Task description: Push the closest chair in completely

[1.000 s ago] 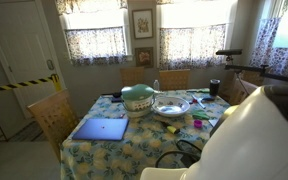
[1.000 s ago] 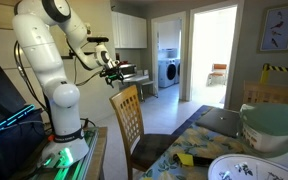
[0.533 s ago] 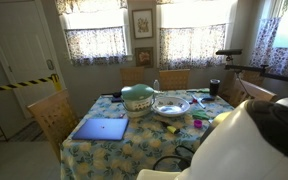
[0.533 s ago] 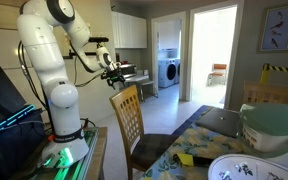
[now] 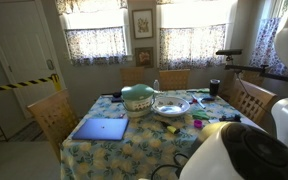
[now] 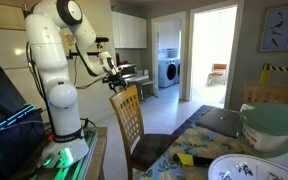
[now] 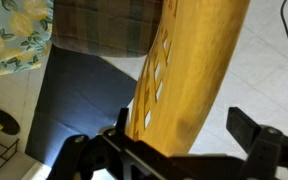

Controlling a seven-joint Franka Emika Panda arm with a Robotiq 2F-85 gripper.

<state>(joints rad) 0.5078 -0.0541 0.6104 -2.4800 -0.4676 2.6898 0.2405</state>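
Observation:
My gripper should close now on the top edge of the chair (image 6: 127, 118) back; it would likely catch the edge between my open fingers.
The closest chair (image 6: 127, 118) is wooden with a slatted back and a plaid seat cushion. It stands pulled out from the table (image 6: 189, 150) beside the robot. A different chair shows at the table's right side in an exterior view (image 5: 254, 100). My gripper (image 6: 117, 73) hovers just above and behind the top of the chair back. In the wrist view the gripper (image 7: 179, 135) is open, and the chair back (image 7: 189, 70) fills the space between the two fingers. I cannot tell whether a finger touches the wood.
The table (image 5: 134, 145) has a lemon-print cloth and holds a laptop (image 5: 101, 129), a green pot (image 5: 138, 97) and bowls. Another chair (image 5: 52, 118) stands at its left and two at the far side (image 5: 154, 78). The robot's white body (image 5: 244, 150) blocks the lower right.
The arm has swung toward the chair over the last second. In an exterior view the robot's body has dropped lower and uncovered the chair at the table's right side.

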